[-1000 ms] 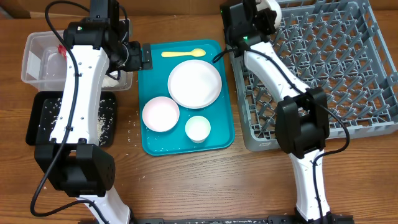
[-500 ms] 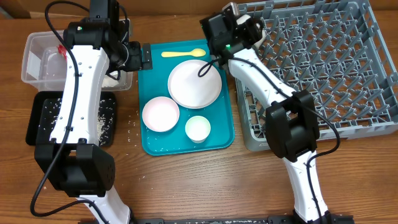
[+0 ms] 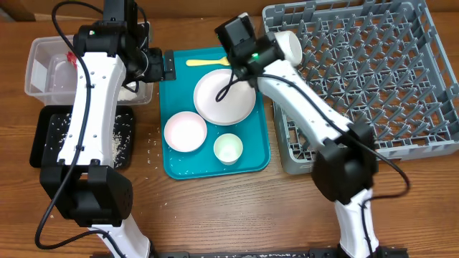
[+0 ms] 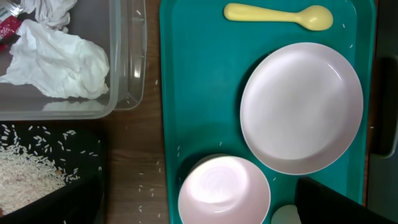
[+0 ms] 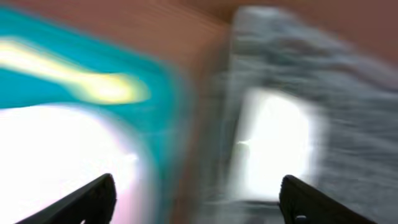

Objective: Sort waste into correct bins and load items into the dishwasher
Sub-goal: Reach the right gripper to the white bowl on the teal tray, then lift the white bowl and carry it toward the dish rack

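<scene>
Next, my right gripper grabs the rim of the tray's white bowl on the plate side, to tip the bowl sideways into the dishwasher rack (image 3: 373,72).
On the teal serving tray (image 3: 176,161) lie a white plate (image 3: 224,97), a white bowl (image 3: 185,131), a small white cup (image 3: 228,148) and a pale yellow spoon (image 3: 210,62). A second white bowl (image 3: 288,46) stands on its side among the pegs at the far-left corner of the grey dishwasher rack (image 3: 373,72). My right gripper (image 3: 247,51) hovers over the tray's right edge, open and empty; its wrist view is blurred. My left gripper (image 4: 199,208) hangs open above the far end of the tray's left edge.
The clear tub (image 3: 36,72) at far left holds crumpled white tissue (image 4: 56,59) and a red wrapper (image 4: 7,26). In front of it the black tray (image 3: 37,147) holds white rice (image 4: 25,180). Loose grains (image 3: 152,141) lie on the wood between black tray and teal tray.
My right gripper opened, let go of the white bowl in the rack, and swung left toward the teal tray. The left arm has not moved.
</scene>
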`<state>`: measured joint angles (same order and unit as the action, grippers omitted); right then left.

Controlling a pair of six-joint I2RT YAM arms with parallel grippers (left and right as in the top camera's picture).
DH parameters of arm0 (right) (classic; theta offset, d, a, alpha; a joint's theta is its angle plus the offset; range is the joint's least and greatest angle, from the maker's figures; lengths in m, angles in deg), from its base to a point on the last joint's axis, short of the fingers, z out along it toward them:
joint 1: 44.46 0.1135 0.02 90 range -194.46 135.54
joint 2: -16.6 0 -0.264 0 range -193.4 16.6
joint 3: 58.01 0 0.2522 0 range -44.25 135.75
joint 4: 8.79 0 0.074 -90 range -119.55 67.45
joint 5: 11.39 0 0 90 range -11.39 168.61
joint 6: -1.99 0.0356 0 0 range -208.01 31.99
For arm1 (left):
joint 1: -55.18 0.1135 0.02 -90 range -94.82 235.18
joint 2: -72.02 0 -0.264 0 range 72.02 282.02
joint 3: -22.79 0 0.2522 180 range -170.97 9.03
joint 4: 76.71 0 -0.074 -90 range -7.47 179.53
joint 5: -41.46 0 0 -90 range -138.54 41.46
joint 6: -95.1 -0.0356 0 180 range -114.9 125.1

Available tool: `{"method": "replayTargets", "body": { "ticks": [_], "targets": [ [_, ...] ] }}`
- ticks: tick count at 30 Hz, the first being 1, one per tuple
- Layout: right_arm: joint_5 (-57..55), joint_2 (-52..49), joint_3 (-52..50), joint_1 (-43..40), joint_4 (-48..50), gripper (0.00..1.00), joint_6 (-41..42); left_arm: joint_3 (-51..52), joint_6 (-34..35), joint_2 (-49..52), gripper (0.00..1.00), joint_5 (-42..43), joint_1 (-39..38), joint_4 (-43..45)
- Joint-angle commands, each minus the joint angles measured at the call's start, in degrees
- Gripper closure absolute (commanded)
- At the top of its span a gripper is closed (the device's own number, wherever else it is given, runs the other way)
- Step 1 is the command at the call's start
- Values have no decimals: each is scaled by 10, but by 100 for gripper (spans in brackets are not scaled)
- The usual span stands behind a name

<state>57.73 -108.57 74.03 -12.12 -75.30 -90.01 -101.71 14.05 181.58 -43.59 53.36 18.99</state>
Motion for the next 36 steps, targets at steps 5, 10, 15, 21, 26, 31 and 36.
{"method": "replayTargets", "body": {
  "ticks": [5,10,15,21,26,31,36],
  "targets": [
    [420,8,-46,20,6,23,118,-10,3,-2,0,6,-1,1],
    [407,7,-144,46,69,34,173,-10,3,-2,0,6,-1,1],
    [407,7,-215,49,116,43,207,-10,3,-2,0,6,-1,1],
    [407,5,-235,51,139,60,218,-10,3,-2,0,6,-1,1],
    [407,-8,-235,63,144,68,218,-10,3,-2,0,6,-1,1],
    [407,-11,-234,65,150,92,223,-10,3,-2,0,6,-1,1],
    [407,-6,-218,64,146,96,225,-10,3,-2,0,6,-1,1]
  ]
}}
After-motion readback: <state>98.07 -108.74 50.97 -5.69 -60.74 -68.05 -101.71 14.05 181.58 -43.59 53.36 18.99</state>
